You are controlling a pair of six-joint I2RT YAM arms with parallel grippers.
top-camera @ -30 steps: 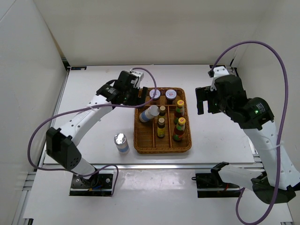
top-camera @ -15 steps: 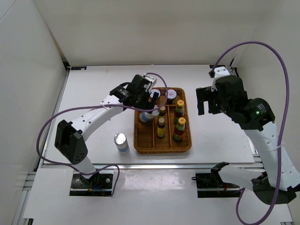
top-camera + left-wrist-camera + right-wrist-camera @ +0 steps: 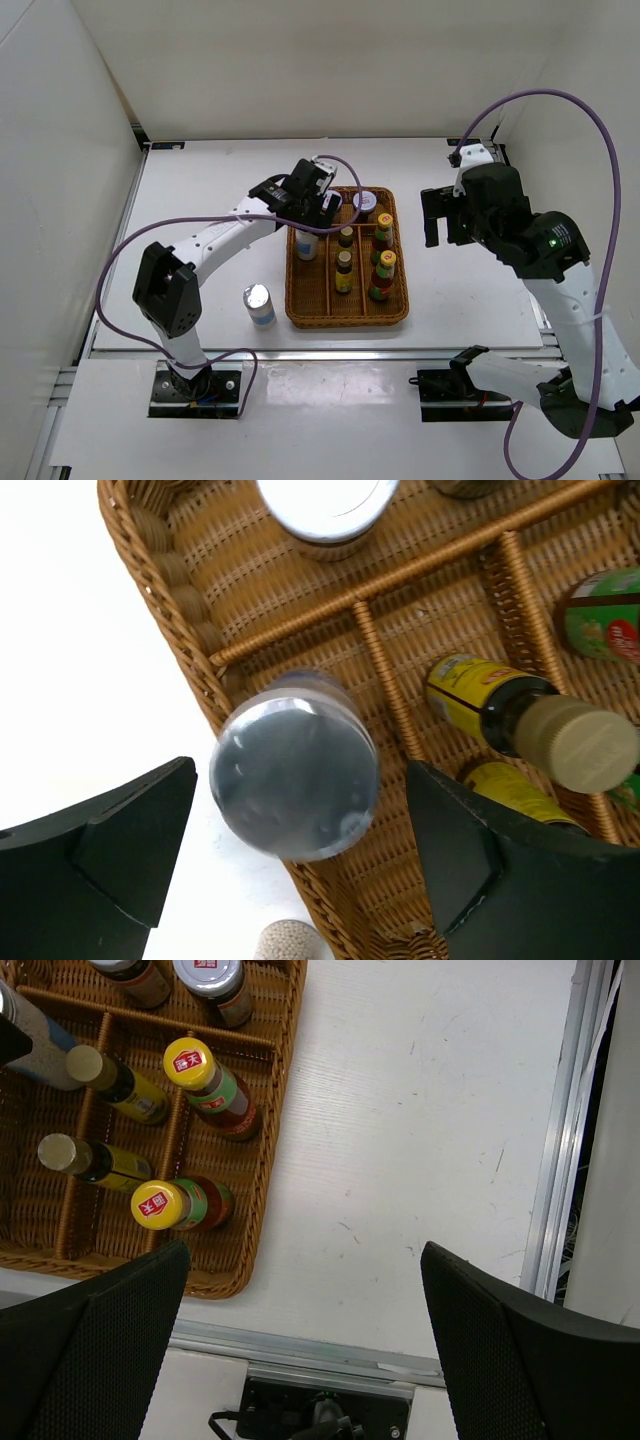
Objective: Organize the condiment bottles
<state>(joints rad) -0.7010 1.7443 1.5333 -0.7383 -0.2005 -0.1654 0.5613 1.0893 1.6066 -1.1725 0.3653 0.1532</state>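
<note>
The cylinder on the tabletop should stand in the tray on its base, so my left gripper needs to grab it next by its silver-topped end (image 3: 257, 297) and leave the base free.
My left gripper (image 3: 318, 205) hangs over the left column of the wicker tray (image 3: 298, 300). It stands open around a silver-topped white cylinder (image 3: 294, 765), with a gap on each side. That cylinder (image 3: 307, 243) stands upright in the tray's left column. A second cylinder (image 3: 258, 303) stands on the table left of the tray. Two dark yellow-labelled bottles (image 3: 345, 255) fill the middle column and two red yellow-capped bottles (image 3: 205, 1085) the right one. Two purple-lidded jars (image 3: 365, 203) show at the back. My right gripper (image 3: 432, 215) is open over bare table right of the tray.
The tray's wicker dividers (image 3: 385, 685) split it into narrow compartments. The table's metal front rail (image 3: 330, 1355) and right edge rail (image 3: 560, 1130) lie close to the right gripper. White walls enclose the table at the back and left.
The left gripper has shifted a little right and down above the tray's left column, and now straddles the cylinder. The right arm has not moved.
</note>
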